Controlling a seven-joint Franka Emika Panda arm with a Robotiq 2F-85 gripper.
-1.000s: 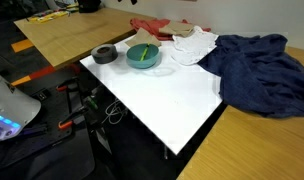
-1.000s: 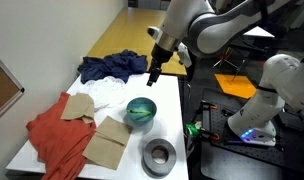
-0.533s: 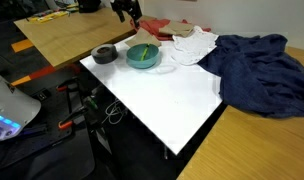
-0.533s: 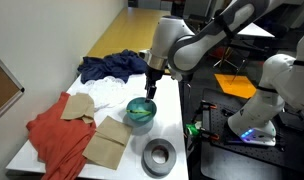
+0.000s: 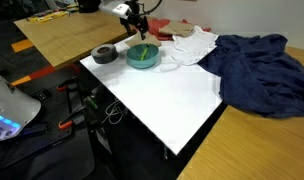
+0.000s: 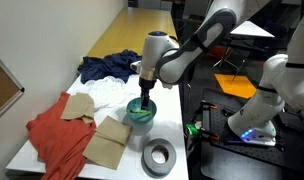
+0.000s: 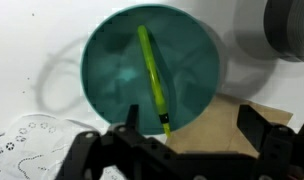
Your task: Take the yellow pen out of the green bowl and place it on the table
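My gripper should go lower before it closes on the pen. Its fingers are well above the pen's near end (image 5: 146,48) (image 7: 163,115), which lies between them.
The yellow pen (image 7: 152,78) lies slanted inside the green bowl (image 7: 107,70), its dark tip toward the near rim. The green bowl stands on the white table (image 5: 172,95) and shows in both exterior views (image 5: 144,56) (image 6: 141,113). My gripper (image 7: 197,128) is open and empty, hovering just above the bowl, its fingers spread on either side of the bowl's near edge. In the exterior views the gripper (image 5: 138,22) (image 6: 145,97) hangs over the bowl. The pen is clearly visible in the exterior views.
A dark grey tape roll (image 5: 103,54) (image 6: 158,155) sits beside the bowl. Tan cloths (image 6: 110,138), a red cloth (image 6: 54,130), a white cloth (image 5: 192,45) and a dark blue cloth (image 5: 257,70) lie around it.
My gripper has come down to just above the green bowl. The pen and the bowl have not moved.
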